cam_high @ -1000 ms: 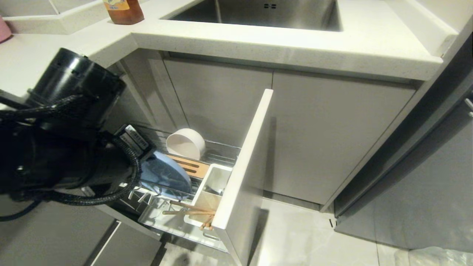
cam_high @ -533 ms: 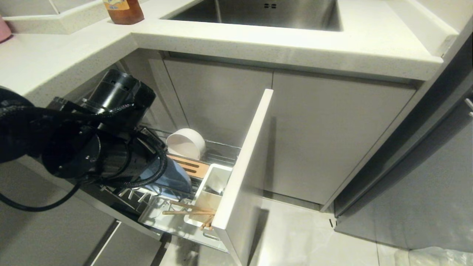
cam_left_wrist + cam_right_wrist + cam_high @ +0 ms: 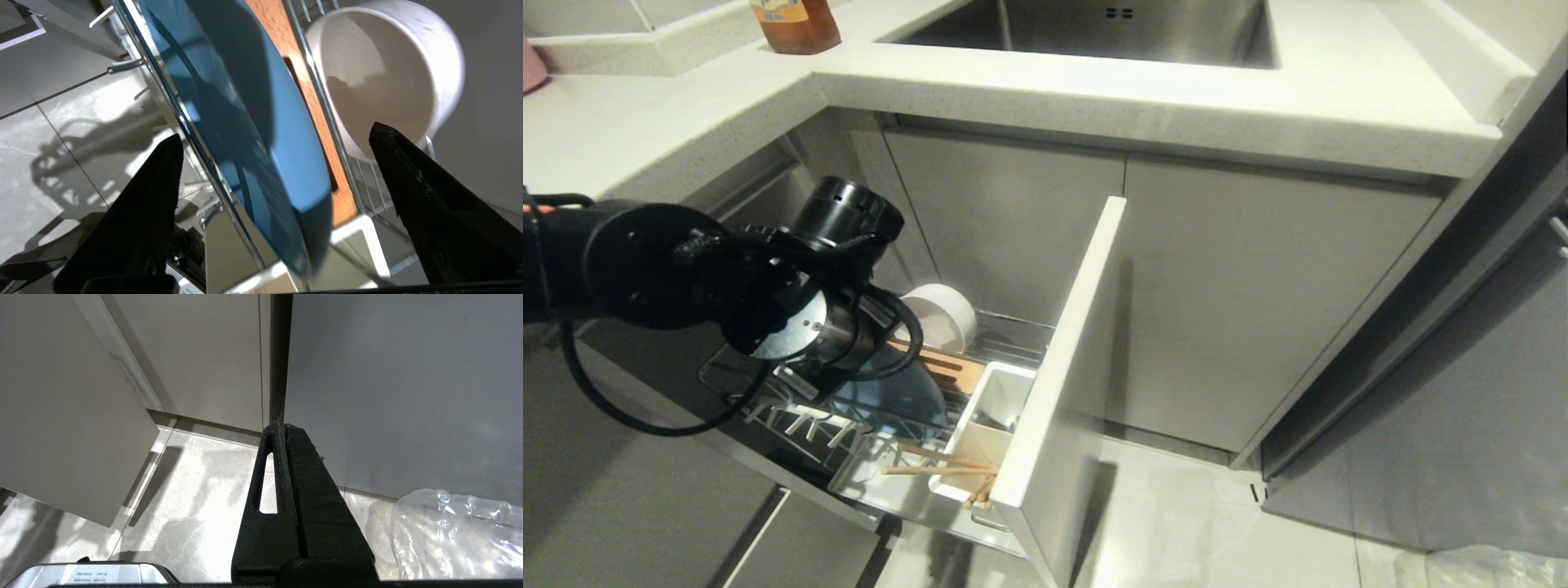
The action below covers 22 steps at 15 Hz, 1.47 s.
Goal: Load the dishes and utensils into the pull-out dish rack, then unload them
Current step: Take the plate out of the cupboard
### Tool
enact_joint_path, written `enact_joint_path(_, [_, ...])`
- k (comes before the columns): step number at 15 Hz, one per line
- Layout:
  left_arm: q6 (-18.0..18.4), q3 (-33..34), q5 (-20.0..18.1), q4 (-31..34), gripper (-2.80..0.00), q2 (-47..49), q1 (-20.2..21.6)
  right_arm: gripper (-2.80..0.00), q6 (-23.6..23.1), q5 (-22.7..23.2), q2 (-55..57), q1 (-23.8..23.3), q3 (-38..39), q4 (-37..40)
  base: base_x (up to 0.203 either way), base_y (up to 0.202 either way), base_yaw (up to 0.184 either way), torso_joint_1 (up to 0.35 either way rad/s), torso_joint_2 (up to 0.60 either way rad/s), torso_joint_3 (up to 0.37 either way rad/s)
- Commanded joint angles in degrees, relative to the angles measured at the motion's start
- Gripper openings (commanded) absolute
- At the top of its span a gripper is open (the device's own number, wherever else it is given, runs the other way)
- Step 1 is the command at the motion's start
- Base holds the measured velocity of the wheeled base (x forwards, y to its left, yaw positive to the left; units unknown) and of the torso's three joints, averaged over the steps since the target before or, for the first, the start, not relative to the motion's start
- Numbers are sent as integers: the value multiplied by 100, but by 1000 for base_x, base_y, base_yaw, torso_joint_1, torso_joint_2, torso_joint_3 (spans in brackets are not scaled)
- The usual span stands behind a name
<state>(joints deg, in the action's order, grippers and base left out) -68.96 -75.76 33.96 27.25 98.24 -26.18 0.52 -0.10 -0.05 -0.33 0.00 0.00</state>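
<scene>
The light-blue plate [image 3: 261, 122] needs to be grabbed by its rim [image 3: 299, 179] with my left gripper next, to unload the pull-out dish rack.
The pull-out dish rack [image 3: 1058, 367] stands pulled out below the sink. A light-blue plate [image 3: 894, 400] [image 3: 261, 122] stands on edge among its chrome prongs. The cream bowl [image 3: 943, 317] [image 3: 380, 69] lies on its side behind the plate, past the wood strip [image 3: 314, 122]. Wooden chopsticks [image 3: 935, 464] stick out of the white utensil box [image 3: 996, 412]. My left arm [image 3: 792, 318] reaches down over the rack. Its gripper [image 3: 276, 132] is open, with one finger on each side of the plate's rim and apart from it. My right gripper [image 3: 282, 425] is shut and empty, hanging above the floor.
The two-door cabinet [image 3: 1192, 302] is closed behind the rack's front panel. Above are the white countertop [image 3: 1143, 106], the steel sink [image 3: 1094, 24] and an amber bottle [image 3: 796, 24]. A clear plastic bag [image 3: 457, 535] lies on the floor to the right.
My left arm has swung down from beside the countertop and reached in over the rack. The blue plate still sits as before among the prongs.
</scene>
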Motion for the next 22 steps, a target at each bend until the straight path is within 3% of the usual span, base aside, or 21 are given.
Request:
enact_joint_path(1, [-39, -46, 14, -6, 0, 233, 86, -280, 0, 1, 5, -2, 0, 0, 0, 0, 0, 0, 0, 0])
enact_joint_path(2, [-30, -72, 18, 0, 0, 235, 95, -280, 0, 1, 5, -2, 0, 0, 0, 0, 0, 0, 0, 0])
enact_joint_path(3, [-21, -79, 23, 9, -280, 231, 95, -280, 0, 1, 5, -2, 0, 0, 0, 0, 0, 0, 0, 0])
enact_joint_path(18, [-3, -238, 88, 239, -280, -370, 37, -280, 0, 1, 5, -2, 0, 0, 0, 0, 0, 0, 0, 0])
enact_joint_path(22, [-4, -704, 251, 775, -280, -1173, -399, -280, 0, 1, 5, -2, 0, 0, 0, 0, 0, 0, 0, 0])
